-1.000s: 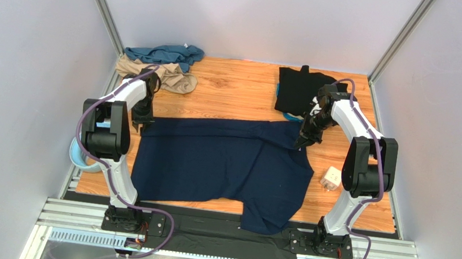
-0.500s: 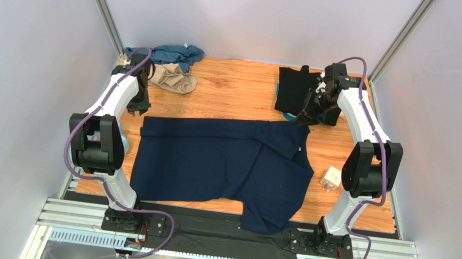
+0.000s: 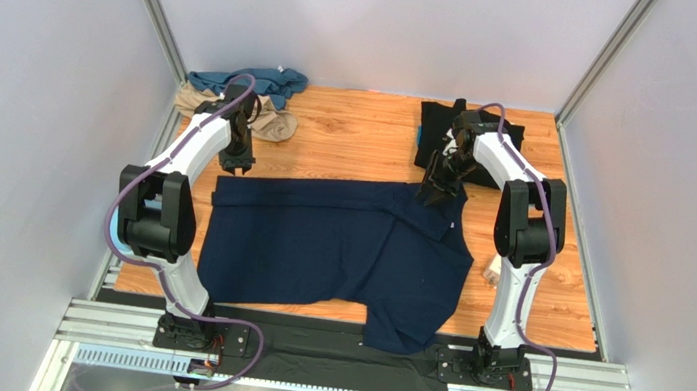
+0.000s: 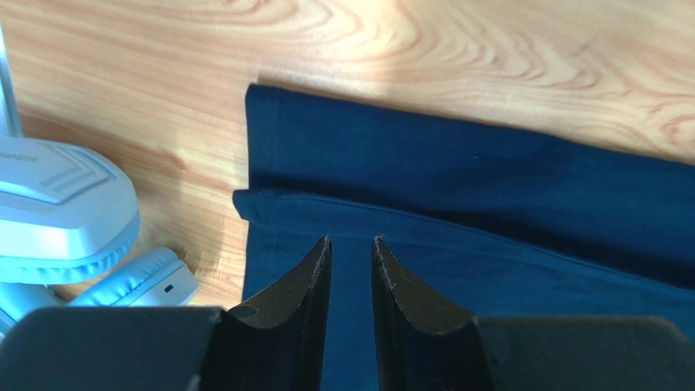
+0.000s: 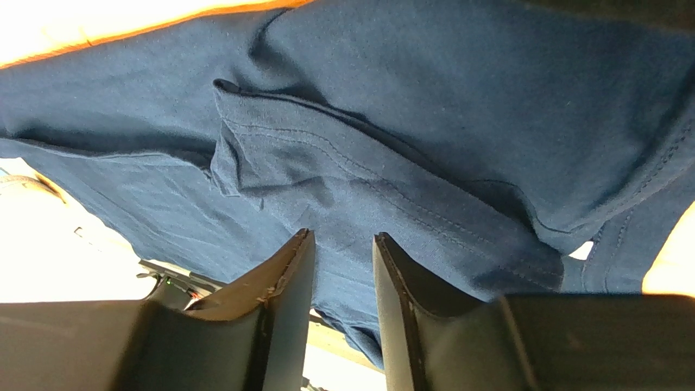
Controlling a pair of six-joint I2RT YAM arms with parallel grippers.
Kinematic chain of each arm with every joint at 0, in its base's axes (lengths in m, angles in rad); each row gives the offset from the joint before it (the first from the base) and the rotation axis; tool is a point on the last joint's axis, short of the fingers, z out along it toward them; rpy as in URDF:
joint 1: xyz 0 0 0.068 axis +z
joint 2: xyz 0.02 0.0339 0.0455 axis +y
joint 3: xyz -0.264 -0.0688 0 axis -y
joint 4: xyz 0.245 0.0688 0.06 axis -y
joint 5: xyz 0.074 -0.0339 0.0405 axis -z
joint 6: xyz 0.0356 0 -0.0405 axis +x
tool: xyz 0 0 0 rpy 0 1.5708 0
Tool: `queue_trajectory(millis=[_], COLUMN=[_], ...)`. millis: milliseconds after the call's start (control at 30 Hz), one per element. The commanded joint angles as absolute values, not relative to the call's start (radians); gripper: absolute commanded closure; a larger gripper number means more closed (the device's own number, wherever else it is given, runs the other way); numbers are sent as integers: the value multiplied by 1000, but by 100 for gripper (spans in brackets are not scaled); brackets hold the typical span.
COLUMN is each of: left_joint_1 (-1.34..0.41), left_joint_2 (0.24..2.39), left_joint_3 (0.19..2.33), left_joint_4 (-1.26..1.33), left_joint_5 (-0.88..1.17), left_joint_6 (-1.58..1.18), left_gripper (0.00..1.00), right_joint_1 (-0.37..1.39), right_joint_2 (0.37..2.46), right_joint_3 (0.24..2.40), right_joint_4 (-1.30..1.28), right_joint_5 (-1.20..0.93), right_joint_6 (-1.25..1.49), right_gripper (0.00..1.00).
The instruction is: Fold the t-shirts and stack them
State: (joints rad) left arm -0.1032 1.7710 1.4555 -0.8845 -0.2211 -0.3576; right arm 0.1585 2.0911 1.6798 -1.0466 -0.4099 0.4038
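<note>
My right gripper's fingers hover above the sleeve's cloth, short of the sleeve's stitched hem (image 5: 359, 167), so it is too early to close on the sleeve; lowering comes first.
The dark navy t-shirt (image 3: 337, 248) lies spread flat in the middle of the table, its far edge folded over into a band. My left gripper (image 3: 234, 159) hovers at the shirt's far left corner, jaws slightly apart and empty; in the left wrist view (image 4: 351, 239) the shirt (image 4: 489, 187) lies under the tips. My right gripper (image 3: 435, 193) is over the far right end of the fold, jaws apart and empty; the right wrist view (image 5: 343, 235) shows the shirt's (image 5: 408, 122) sleeve seam. The black t-shirt (image 3: 451, 133) lies folded at the back right. The teal t-shirt (image 3: 253, 81) and tan t-shirt (image 3: 268, 121) lie crumpled at the back left.
A pair of pale blue headphones (image 3: 115, 247) sits at the table's left edge, mostly behind the left arm. A small white cube (image 3: 494, 267) lies right of the navy shirt, partly behind the right arm. The shirt's lower part hangs over the near edge. Grey walls close in both sides.
Both grippers stayed near the navy shirt's far edge: the left rose and moved right and away, the right rose and moved left and away. The shirt has not moved.
</note>
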Motion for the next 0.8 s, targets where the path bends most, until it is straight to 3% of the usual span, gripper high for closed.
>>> queue_trajectory(millis=[0, 767], left_joint_1=[-97, -98], left_joint_2=[1735, 1706], left_joint_3=[1408, 1365], left_joint_4=[-864, -865], left_joint_5=[-216, -195], left_joint_6=[-367, -350], left_gripper=[69, 71], right_joint_1=[163, 164], right_joint_2=[2100, 2117], right_joint_3=[1669, 1675], right_joint_4=[-1015, -991], right_joint_5=[-402, -267], right_joint_6=[402, 388], right_gripper=[60, 57])
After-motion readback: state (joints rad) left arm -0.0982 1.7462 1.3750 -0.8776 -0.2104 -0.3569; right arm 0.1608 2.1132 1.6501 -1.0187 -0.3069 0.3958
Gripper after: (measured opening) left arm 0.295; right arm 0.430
